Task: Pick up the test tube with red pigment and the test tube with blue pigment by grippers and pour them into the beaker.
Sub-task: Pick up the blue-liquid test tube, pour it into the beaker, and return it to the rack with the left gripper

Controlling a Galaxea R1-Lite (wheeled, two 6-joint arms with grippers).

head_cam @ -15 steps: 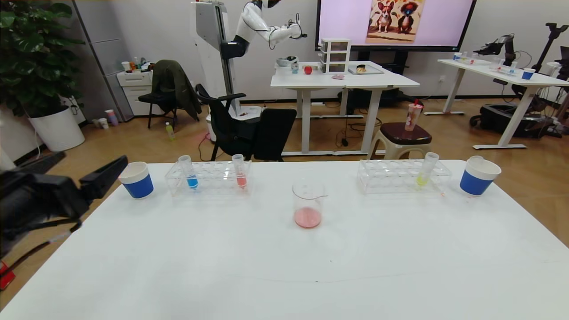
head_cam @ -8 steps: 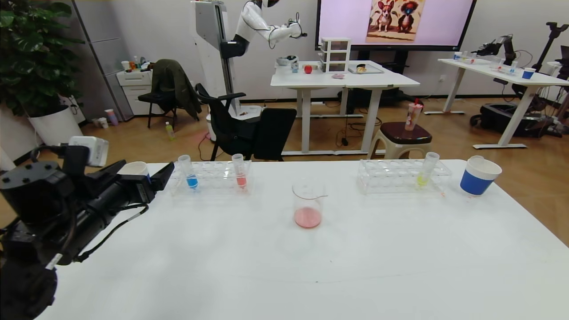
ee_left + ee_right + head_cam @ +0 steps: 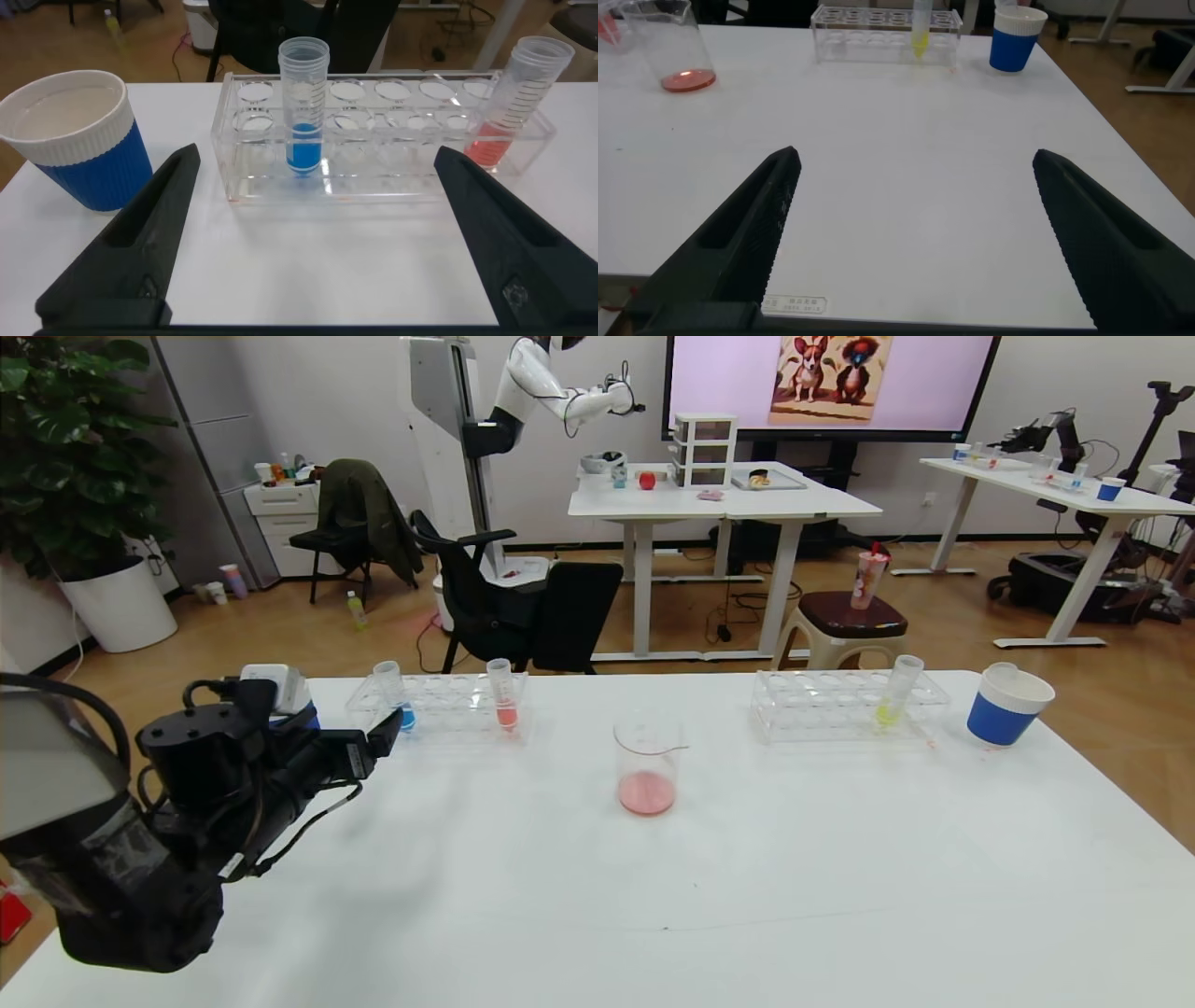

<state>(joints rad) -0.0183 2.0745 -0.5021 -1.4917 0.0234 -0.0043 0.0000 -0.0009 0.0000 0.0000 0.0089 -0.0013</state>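
My left gripper should grab the blue test tube by its clear upper part (image 3: 387, 677) next. That part is free above the sides of the rack around the blue test tube's base.
The test tube with blue pigment (image 3: 387, 683) stands upright in a clear rack (image 3: 448, 705) at the table's far left. It shows clearly in the left wrist view (image 3: 304, 112). A tube with orange-red liquid (image 3: 502, 695) stands in the same rack, a few holes to the right (image 3: 509, 107). My left gripper (image 3: 378, 737) is open and empty, just in front of the rack, with the blue tube centred between its jaws (image 3: 318, 159) but apart from them. The beaker (image 3: 646, 761) stands mid-table with a little red liquid. My right gripper (image 3: 915, 157) is open and empty over the table's near right part.
A blue-and-white paper cup (image 3: 79, 140) stands left of the rack, mostly hidden by my left wrist in the head view. A second rack (image 3: 831, 705) holding a yellow-liquid tube (image 3: 894, 695) and another paper cup (image 3: 1004, 705) stand at the far right.
My left arm has swung in from the left edge toward the left rack; it now covers the left cup and its open jaws face the blue tube.
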